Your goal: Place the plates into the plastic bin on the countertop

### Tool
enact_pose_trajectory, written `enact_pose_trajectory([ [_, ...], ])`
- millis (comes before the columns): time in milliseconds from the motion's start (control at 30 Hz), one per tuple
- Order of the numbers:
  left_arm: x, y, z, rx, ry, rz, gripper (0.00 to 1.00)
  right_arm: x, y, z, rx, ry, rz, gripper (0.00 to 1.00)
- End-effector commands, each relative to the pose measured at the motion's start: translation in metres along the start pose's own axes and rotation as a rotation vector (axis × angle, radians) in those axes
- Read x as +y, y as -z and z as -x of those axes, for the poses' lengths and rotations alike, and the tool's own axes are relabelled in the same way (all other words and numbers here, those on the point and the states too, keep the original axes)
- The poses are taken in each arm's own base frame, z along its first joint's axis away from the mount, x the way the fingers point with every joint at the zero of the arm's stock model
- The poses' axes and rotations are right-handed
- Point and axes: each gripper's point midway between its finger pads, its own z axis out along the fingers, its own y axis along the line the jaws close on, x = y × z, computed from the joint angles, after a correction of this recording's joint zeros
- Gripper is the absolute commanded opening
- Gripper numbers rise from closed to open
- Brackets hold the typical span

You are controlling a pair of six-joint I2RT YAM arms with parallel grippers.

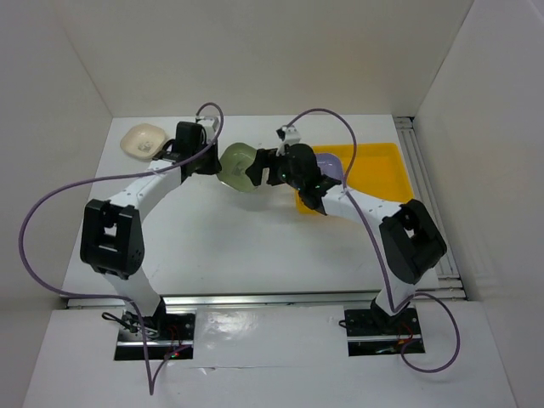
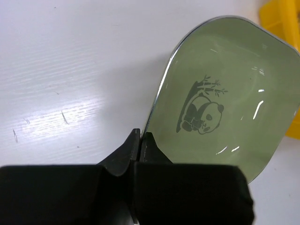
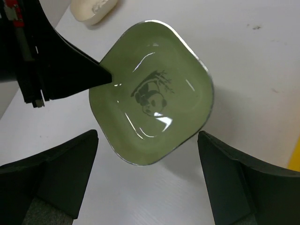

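My right gripper grabs the green plate's rim [image 3: 185, 141] beside the printed panda's head next, to take the green plate for the yellow bin [image 3: 295, 160].
A green plate [image 1: 237, 166] with a panda print hangs tilted above the white countertop [image 1: 238, 246], mid-table. My left gripper [image 1: 214, 159] is shut on its rim; the left wrist view shows the jaws [image 2: 140, 137] pinching the edge of the plate [image 2: 225, 103]. My right gripper [image 1: 262, 167] is open, facing the plate from the right. In the right wrist view its fingers [image 3: 70, 164] stand wide on both sides of the plate [image 3: 150, 93], not touching it. The yellow plastic bin [image 1: 374, 161] lies at the right, with a lavender plate [image 1: 333, 165] in it. A cream plate sits at the far left.
White walls close in the countertop at the back and sides. A metal rail [image 1: 425, 178] runs along the right side beyond the bin. The bin's corner shows in the left wrist view [image 2: 281, 16]. The cream plate shows at the top of the right wrist view [image 3: 93, 9].
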Motion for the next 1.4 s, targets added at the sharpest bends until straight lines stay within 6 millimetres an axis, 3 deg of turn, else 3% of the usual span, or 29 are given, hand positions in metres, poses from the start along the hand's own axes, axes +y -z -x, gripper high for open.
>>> enact_pose_trajectory([
  [0, -0.006, 0.022, 0.022, -0.114, -0.015, -0.012, 0.00, 0.006, -0.012, -0.006, -0.020, -0.060, -0.078, 0.93],
  [67, -0.020, 0.029, 0.022, -0.128, -0.034, -0.036, 0.00, -0.003, -0.017, -0.008, -0.030, -0.087, -0.149, 0.90],
  [100, -0.024, 0.038, 0.027, -0.154, -0.038, -0.052, 0.00, 0.001, -0.022, -0.023, -0.001, -0.084, -0.168, 0.89],
  [133, -0.023, 0.043, 0.031, -0.168, -0.028, -0.045, 0.00, -0.010, -0.022, -0.031, 0.016, -0.069, -0.251, 0.89],
  [167, -0.029, 0.047, 0.033, -0.178, -0.035, -0.054, 0.00, -0.009, -0.023, -0.031, 0.014, -0.062, -0.273, 0.89],
  [267, -0.028, 0.059, 0.043, -0.215, -0.037, -0.039, 0.00, -0.017, -0.020, -0.047, 0.025, -0.075, -0.351, 0.89],
  [367, -0.022, 0.064, 0.048, -0.226, -0.027, -0.034, 0.00, -0.018, -0.018, -0.046, 0.012, -0.098, -0.358, 0.89],
  [433, -0.020, 0.065, 0.048, -0.224, -0.010, -0.045, 0.00, -0.013, -0.020, -0.053, 0.031, -0.094, -0.341, 0.82],
  [500, -0.021, 0.069, 0.051, -0.233, -0.009, -0.060, 0.00, -0.007, -0.023, -0.050, 0.021, -0.102, -0.309, 0.47],
  [533, -0.020, 0.067, 0.047, -0.222, -0.008, -0.059, 0.00, -0.008, -0.024, -0.054, 0.029, -0.100, -0.313, 0.22],
  [567, -0.021, 0.071, 0.049, -0.231, -0.009, -0.060, 0.00, -0.004, -0.024, -0.054, 0.030, -0.094, -0.315, 0.08],
  [600, -0.021, 0.071, 0.049, -0.231, -0.009, -0.060, 0.10, -0.002, -0.025, -0.049, 0.025, -0.096, -0.312, 0.00],
  [633, -0.025, 0.073, 0.047, -0.228, -0.024, -0.084, 0.36, -0.001, -0.026, -0.044, 0.010, -0.097, -0.316, 0.00],
  [733, -0.020, 0.083, 0.053, -0.248, -0.027, -0.114, 0.66, -0.002, -0.025, -0.040, 0.011, -0.086, -0.326, 0.00],
  [767, -0.024, 0.093, 0.064, -0.277, -0.033, -0.138, 0.85, -0.008, -0.022, -0.042, 0.025, -0.076, -0.365, 0.00],
  [833, -0.014, 0.109, 0.083, -0.320, -0.077, -0.121, 1.00, -0.029, -0.019, -0.020, 0.006, -0.086, -0.410, 0.00],
  [867, -0.011, 0.124, 0.105, -0.367, -0.093, -0.110, 1.00, -0.040, -0.013, -0.014, 0.006, -0.073, -0.431, 0.00],
  [900, -0.003, 0.134, 0.111, -0.374, -0.091, -0.082, 1.00, -0.047, -0.009, -0.007, 0.012, -0.065, -0.442, 0.00],
  [933, 0.015, 0.144, 0.120, -0.393, -0.094, -0.043, 1.00, -0.069, 0.000, 0.010, -0.004, -0.042, -0.481, 0.00],
  [1000, 0.035, 0.159, 0.141, -0.422, -0.096, 0.022, 1.00, -0.088, 0.012, 0.018, 0.035, -0.006, -0.489, 0.00],
  [1033, 0.058, 0.162, 0.139, -0.395, -0.075, 0.087, 1.00, -0.098, 0.019, 0.027, 0.044, 0.041, -0.502, 0.00],
  [1067, 0.070, 0.163, 0.140, -0.385, -0.081, 0.121, 1.00, -0.114, 0.030, 0.041, 0.033, 0.055, -0.523, 0.00],
  [1133, 0.096, 0.158, 0.144, -0.358, -0.056, 0.168, 1.00, -0.128, 0.041, 0.047, 0.060, 0.097, -0.523, 0.00],
  [1167, 0.118, 0.159, 0.139, -0.334, -0.033, 0.207, 1.00, -0.144, 0.051, 0.054, 0.075, 0.145, -0.541, 0.00],
  [1233, 0.140, 0.159, 0.143, -0.329, -0.007, 0.241, 1.00, -0.163, 0.061, 0.053, 0.103, 0.175, -0.593, 0.00],
  [1267, 0.164, 0.153, 0.136, -0.301, 0.028, 0.273, 1.00, -0.170, 0.064, 0.055, 0.108, 0.193, -0.604, 0.00],
  [1300, 0.173, 0.152, 0.136, -0.299, 0.048, 0.277, 1.00, -0.184, 0.071, 0.057, 0.117, 0.185, -0.628, 0.00],
  [1367, 0.190, 0.154, 0.141, -0.310, 0.073, 0.301, 1.00, -0.195, 0.073, 0.057, 0.132, 0.174, -0.619, 0.00],
])
